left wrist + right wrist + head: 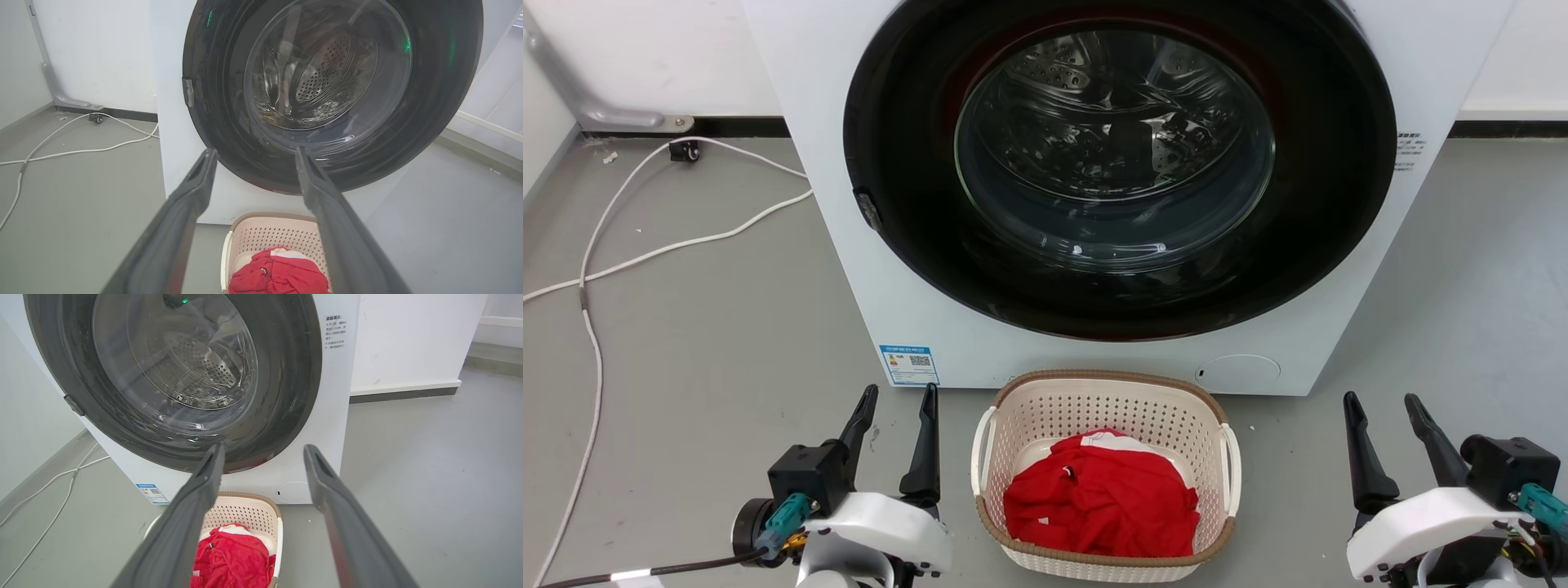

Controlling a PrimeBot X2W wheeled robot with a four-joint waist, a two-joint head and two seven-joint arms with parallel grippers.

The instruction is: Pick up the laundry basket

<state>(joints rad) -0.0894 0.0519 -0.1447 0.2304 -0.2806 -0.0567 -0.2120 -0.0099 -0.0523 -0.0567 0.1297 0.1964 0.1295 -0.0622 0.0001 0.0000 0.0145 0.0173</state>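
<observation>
Next, my left gripper grabs the laundry basket by its white side handle (981, 451) to keep the basket level, since red clothing (1103, 500) lies loose inside.
The laundry basket (1209, 457) stands on the grey floor just in front of the washing machine, cream-white and perforated, with a brown rim and white side handles. Red clothing (1104, 498) lies inside it. My left gripper (900, 397) hangs open to the basket's left, apart from it, fingers pointing toward the machine. On the basket's right my right gripper (1382, 400) is open too, further off. The left wrist view has the basket (265, 234) low between my fingers (192, 192). The right wrist view has the basket (245, 512) partly behind my left finger (204, 482).
The white washing machine (849, 204) with its closed dark round door (1119, 163) rises right behind the basket. White cables (645, 253) trail over the floor at the left. A wall with a dark skirting runs along the back.
</observation>
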